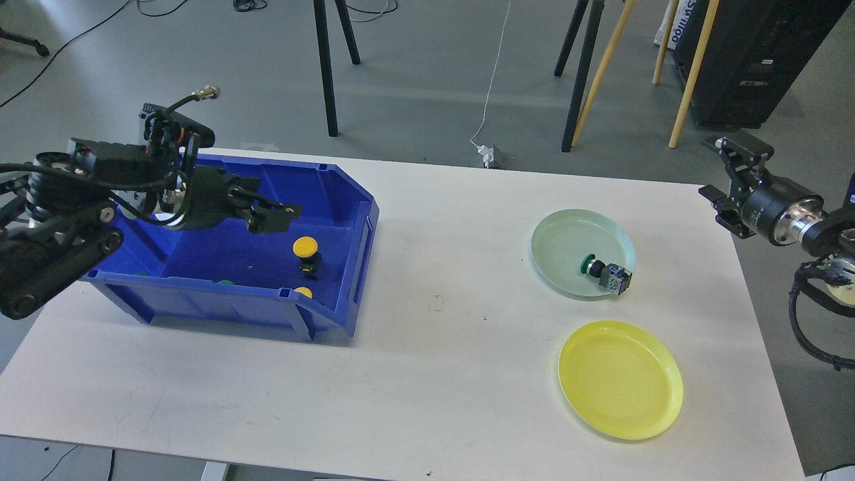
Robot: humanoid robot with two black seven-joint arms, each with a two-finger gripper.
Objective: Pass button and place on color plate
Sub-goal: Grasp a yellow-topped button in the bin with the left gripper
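The yellow button needs to be passed on toward the yellow plate (pixel 621 381), so next my left gripper will grab the button by its black body, just below the yellow cap.
A yellow-capped button (pixel 307 254) stands upright in the blue bin (pixel 347 200); a second yellow cap (pixel 303 292) shows at the bin's front wall. My left gripper (pixel 275 215) hovers inside the bin, just up and left of the yellow button, fingers wide apart and empty. A green button (pixel 604 270) lies on its side in the pale green plate (pixel 568 234). The yellow plate (pixel 621 381) in front of it holds nothing. My right gripper (pixel 731 180) is raised beyond the table's right edge, open and empty.
A green cap (pixel 226 282) peeks above the bin's front wall. Tripod legs (pixel 327 67) and wooden poles (pixel 688 73) stand on the floor behind the white table (pixel 434 347). A white cable and plug (pixel 491 157) lie at the table's far edge.
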